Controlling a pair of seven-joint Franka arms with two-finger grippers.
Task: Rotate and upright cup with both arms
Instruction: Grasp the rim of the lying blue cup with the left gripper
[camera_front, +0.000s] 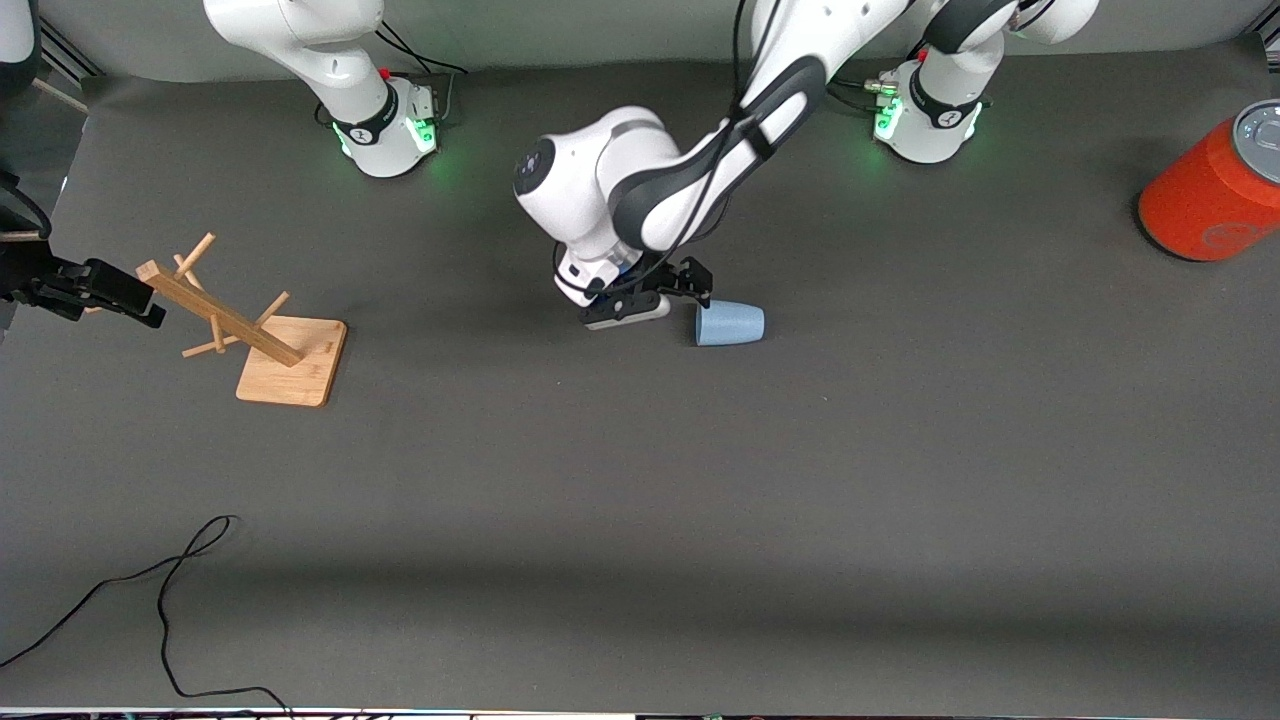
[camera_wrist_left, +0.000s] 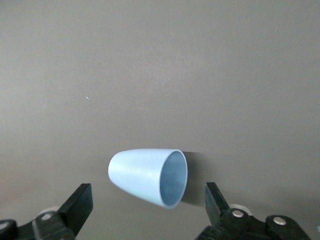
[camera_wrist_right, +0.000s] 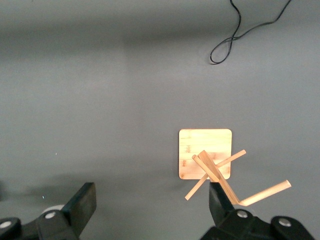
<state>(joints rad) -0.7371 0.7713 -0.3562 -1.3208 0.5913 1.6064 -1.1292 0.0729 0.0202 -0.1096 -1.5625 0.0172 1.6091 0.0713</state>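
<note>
The left gripper needs to set the pale blue cup (camera_wrist_left: 145, 175) upright, so it should next grab the cup by its open rim (camera_wrist_left: 174, 178).
The pale blue cup (camera_front: 730, 323) lies on its side on the grey table near the middle. In the left wrist view the cup (camera_wrist_left: 145, 175) lies just ahead of my fingertips, with its open rim turned toward one finger (camera_wrist_left: 212, 197). My left gripper (camera_front: 697, 298) is low at the cup's wider end, open, and not touching the cup; in its own view the gripper (camera_wrist_left: 147, 189) has its jaws wide apart. My right gripper (camera_front: 140, 300) hangs open and empty over the table beside the wooden rack (camera_front: 250, 330), toward the right arm's end; its own view shows the gripper (camera_wrist_right: 152, 189) holding nothing.
The wooden rack (camera_wrist_right: 206, 152) stands on a square base with slanted pegs. A large orange-red can (camera_front: 1215, 185) lies at the left arm's end of the table. A black cable (camera_front: 170, 580) curls nearer the front camera, and it also shows in the right wrist view (camera_wrist_right: 240, 30).
</note>
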